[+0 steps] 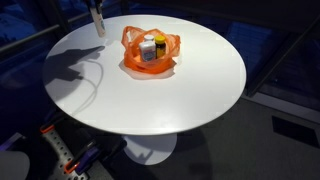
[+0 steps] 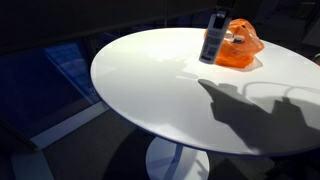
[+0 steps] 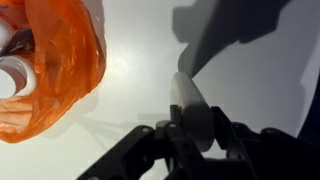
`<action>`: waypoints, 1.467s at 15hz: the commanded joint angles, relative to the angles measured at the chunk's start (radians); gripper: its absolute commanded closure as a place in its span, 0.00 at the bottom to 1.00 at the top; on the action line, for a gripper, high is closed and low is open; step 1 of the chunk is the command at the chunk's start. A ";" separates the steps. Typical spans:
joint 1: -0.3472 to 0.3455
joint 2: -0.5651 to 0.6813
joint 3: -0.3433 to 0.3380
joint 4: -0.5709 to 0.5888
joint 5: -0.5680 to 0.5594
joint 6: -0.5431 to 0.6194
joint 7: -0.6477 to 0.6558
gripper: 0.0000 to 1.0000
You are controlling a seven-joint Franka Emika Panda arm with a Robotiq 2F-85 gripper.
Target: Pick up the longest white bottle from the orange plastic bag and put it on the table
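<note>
I should lower my gripper about 6 cm first and keep the longest white bottle in it until its base stands flat on the table. It's too early to let go, because the bottle's lower end [image 3: 182, 80] is hanging at an angle above the table.
My gripper [image 3: 190, 125] is shut on the longest white bottle [image 3: 186, 95], which points away from the wrist camera over the white table [image 3: 140, 50]. In both exterior views the gripper [image 1: 96, 12] [image 2: 217, 22] holds the bottle [image 1: 98, 27] [image 2: 209, 48] at an angle, low over the table [image 1: 160, 105] [image 2: 160, 95], beside the orange plastic bag [image 1: 132, 60] [image 2: 245, 55] [image 3: 70, 60]. The bottle does not touch the table yet. The bag holds a stubby white bottle [image 1: 147, 49] and a yellow-labelled bottle [image 1: 159, 47].
The table's round edge drops to a dark floor on all sides. Its white pedestal [image 2: 175, 160] stands underneath. Robot hardware with orange parts [image 1: 65, 155] sits below the table's near edge. The arm casts a large shadow [image 2: 250, 105] on the top.
</note>
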State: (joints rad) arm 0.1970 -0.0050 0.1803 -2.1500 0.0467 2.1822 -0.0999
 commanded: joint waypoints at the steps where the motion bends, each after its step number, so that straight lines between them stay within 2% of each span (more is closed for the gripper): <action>1: 0.000 0.054 0.007 0.049 -0.020 0.017 0.029 0.89; 8: 0.002 0.161 0.001 0.156 -0.057 0.033 0.059 0.89; 12: 0.009 0.223 -0.003 0.236 -0.099 -0.001 0.095 0.89; 22: 0.019 0.335 -0.014 0.364 -0.108 -0.114 0.133 0.88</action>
State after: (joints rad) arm 0.2007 0.2976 0.1786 -1.8464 -0.0334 2.1189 -0.0086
